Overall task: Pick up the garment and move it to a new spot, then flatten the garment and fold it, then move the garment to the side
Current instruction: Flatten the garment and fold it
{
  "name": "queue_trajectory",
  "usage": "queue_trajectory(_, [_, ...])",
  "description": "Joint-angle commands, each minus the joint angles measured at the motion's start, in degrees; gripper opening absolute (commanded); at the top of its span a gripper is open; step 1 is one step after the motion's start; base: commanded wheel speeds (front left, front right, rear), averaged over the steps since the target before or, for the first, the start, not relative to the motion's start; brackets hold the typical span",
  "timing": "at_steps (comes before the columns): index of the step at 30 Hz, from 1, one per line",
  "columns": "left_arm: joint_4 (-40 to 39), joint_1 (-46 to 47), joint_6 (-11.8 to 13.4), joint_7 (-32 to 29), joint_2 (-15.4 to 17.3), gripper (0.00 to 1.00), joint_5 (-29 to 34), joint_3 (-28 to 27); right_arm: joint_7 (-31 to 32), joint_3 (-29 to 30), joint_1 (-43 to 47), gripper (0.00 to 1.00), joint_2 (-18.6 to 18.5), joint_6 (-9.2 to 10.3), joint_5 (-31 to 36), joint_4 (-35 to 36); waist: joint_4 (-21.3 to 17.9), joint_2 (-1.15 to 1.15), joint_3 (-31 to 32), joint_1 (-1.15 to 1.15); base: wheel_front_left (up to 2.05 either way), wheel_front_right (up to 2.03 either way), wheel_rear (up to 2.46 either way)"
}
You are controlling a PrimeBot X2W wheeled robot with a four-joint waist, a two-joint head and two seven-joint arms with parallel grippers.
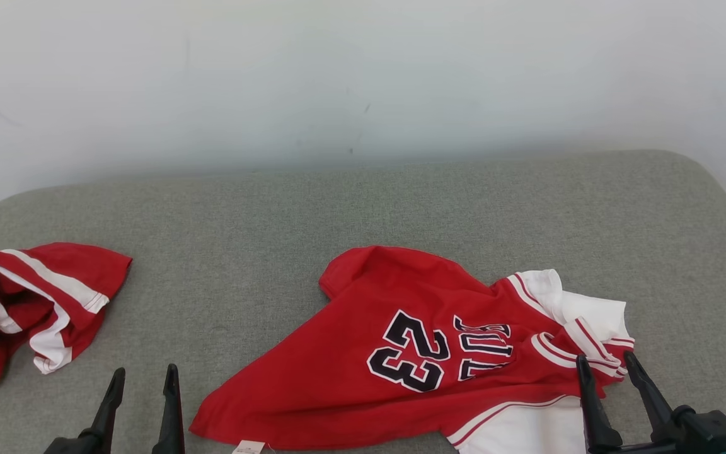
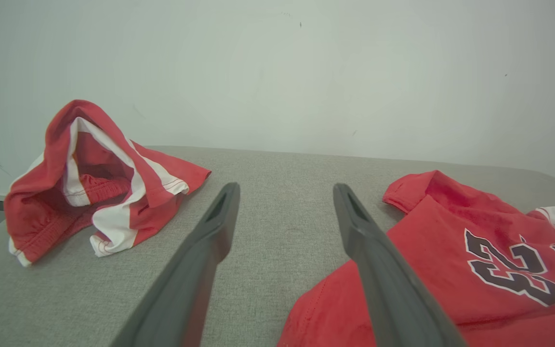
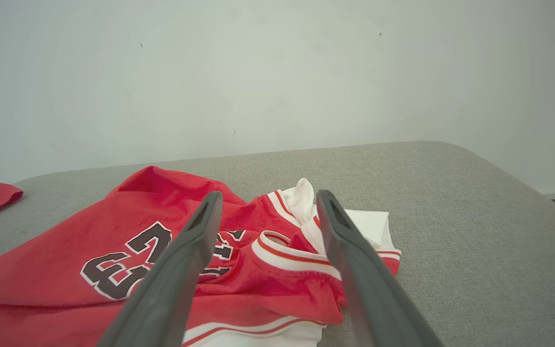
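The jersey needs to be flattened on the grey padded surface, so my left gripper should grab it by its red bottom corner (image 1: 207,422) (image 2: 299,324) next.
A red and white jersey garment (image 1: 413,347) with a dark "23" lies crumpled on the grey padded surface, right of centre; its number side also faces the left wrist view (image 2: 475,260) and the right wrist view (image 3: 128,255). My right gripper (image 1: 609,364) is open at the lower right, fingers over the garment's striped collar end (image 3: 282,250), holding nothing. My left gripper (image 1: 144,377) stands open at the lower left, over bare surface just left of the garment's red corner; in its own view (image 2: 284,193) the red corner shows between the fingers, low down.
A second red and white piece of clothing (image 1: 23,309) lies bunched at the far left (image 2: 89,188). The grey padded surface (image 1: 363,208) ends at a pale wall behind and rounds off at the right edge (image 1: 716,189).
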State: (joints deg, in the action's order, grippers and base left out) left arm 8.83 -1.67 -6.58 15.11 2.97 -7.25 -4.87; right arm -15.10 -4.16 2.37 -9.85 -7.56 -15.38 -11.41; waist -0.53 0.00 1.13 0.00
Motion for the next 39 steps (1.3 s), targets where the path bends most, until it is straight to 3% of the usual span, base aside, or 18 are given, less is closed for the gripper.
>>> queue_trajectory(1, [0.2,-0.2,0.0,0.1,-0.1,1.00,0.0,-0.2,-0.1,0.0,0.5,1.00,-0.3,0.15,0.1,0.2,0.0,0.00,0.0,0.00,0.00,0.00,0.00])
queue_trajectory(16, [9.2,0.6,-0.8,0.1,0.9,1.00,1.1,4.7,-0.1,-0.6,2.8,1.00,-1.1,0.15,-1.0,-4.5,-0.6,0.00,-2.5,0.00,0.00,0.00,0.00])
queue_trajectory(24, [15.8,5.1,-0.8,0.0,3.1,1.00,0.1,5.6,-0.1,-3.1,2.6,1.00,-0.2,0.16,-2.0,-8.9,-1.0,0.00,-5.8,0.00,0.00,0.00,0.00])
queue_trajectory(32, [23.0,8.3,-0.8,0.1,5.3,1.00,-0.5,10.2,-0.1,-3.6,1.3,1.00,0.6,0.16,-2.3,-14.9,-1.3,0.00,-7.3,0.00,0.00,0.00,0.00])
queue_trajectory(39, [25.4,9.2,-0.8,0.0,6.5,1.00,-1.7,12.0,-0.1,-4.2,0.0,1.00,1.0,0.16,-3.2,-17.8,-1.4,0.00,-7.2,0.00,0.00,0.00,0.00])
